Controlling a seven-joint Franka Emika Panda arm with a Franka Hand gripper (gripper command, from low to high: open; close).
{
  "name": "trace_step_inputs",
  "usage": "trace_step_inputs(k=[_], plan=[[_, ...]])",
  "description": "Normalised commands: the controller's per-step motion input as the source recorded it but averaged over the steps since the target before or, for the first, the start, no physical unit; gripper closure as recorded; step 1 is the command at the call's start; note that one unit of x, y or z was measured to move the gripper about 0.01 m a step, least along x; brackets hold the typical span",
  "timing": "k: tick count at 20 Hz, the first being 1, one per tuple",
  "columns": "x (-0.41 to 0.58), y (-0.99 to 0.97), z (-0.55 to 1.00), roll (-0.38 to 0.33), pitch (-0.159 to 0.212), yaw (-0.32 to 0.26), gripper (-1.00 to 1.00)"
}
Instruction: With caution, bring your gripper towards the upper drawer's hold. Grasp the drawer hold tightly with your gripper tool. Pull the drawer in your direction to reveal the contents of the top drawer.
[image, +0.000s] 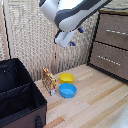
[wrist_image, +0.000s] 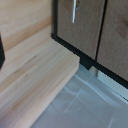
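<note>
Next, my gripper grabs the drawer hold by its silver bar to pull the upper drawer open.
In the exterior view the dark brown dresser stands at the right. Its upper drawer is shut and carries the thin silver drawer hold. The like lower drawer is below it, also shut. My gripper hangs in the air to the exterior view's left of the dresser, about level with the upper drawer and well apart from the hold. Its blue fingertips stand apart, open and empty. The wrist view shows brown drawer fronts and one silver bar; I cannot tell which drawer's it is. My fingers do not show there.
On the wooden surface below my arm lie a yellow bowl, a blue bowl and a small patterned box. A black case stands at the exterior view's left. A woven screen is behind.
</note>
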Motion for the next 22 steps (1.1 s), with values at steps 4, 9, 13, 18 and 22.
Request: trace_step_inputs(k=[4,9,13,18,22], plan=[[-0.107,-0.77,0.1,-0.198,-0.011,0.037,-1.0],[-0.155,-0.76,0.11,-0.211,-0.007,0.03,-1.0],[-0.123,-0.78,0.03,-0.193,0.0,0.04,-1.0],[0.042,-0.55,-0.02,-0.172,0.0,0.116,-1.0],[0.048,-0.46,0.0,-0.175,0.0,0.142,-1.0]])
